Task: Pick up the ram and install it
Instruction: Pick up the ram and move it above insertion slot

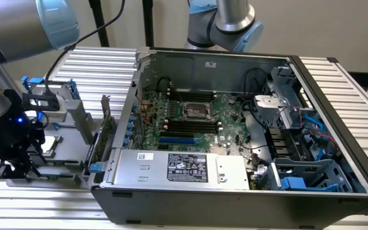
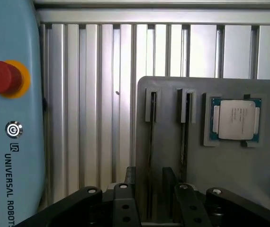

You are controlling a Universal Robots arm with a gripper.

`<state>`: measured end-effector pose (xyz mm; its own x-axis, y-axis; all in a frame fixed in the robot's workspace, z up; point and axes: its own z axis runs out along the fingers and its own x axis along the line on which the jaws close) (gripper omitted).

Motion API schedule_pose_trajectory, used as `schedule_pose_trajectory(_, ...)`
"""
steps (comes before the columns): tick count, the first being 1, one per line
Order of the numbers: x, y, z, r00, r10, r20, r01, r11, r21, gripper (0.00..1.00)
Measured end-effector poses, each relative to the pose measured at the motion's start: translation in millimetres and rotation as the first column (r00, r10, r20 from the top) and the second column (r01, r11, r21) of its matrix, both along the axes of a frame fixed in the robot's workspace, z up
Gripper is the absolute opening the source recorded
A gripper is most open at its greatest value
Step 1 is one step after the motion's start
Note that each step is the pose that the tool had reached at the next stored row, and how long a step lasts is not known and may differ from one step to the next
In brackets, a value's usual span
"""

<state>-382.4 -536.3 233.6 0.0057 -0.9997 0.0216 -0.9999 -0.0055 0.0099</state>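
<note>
My gripper grabs the ram by the middle of its long edge [image 2: 150, 158] next to install the ram in the motherboard's long black memory slots.
The ram [image 2: 151, 142] stands on edge in a narrow slot of the grey tray [image 2: 229, 170], seen as a thin dark strip. A second thin stick [image 2: 184, 137] stands in the neighbouring slot. My gripper [image 2: 150, 180] hangs just above the tray, open, with one black finger [image 2: 130, 182] on either side of the first slot and nothing held. In the exterior view the gripper [image 1: 17, 168] is low over the tray [image 1: 63, 143], at that view's left of the open computer case [image 1: 235, 201]. The motherboard's long black memory slots [image 1: 190, 125] lie inside the case.
A processor chip [image 2: 234, 119] sits in a tray pocket. A teach pendant with a red stop button [image 2: 1, 77] lies beside the tray. A green expansion card [image 1: 105, 127] stands between tray and case. A grey power supply [image 1: 178, 167] fills the case's front. A second arm [image 1: 229, 21] stands behind.
</note>
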Motion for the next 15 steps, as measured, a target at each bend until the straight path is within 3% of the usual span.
schedule_pose_trajectory(15, 0.0, 1.8, -27.2, 0.9999, 0.017, 0.0001, -0.017, 0.9999, 0.0, 0.36)
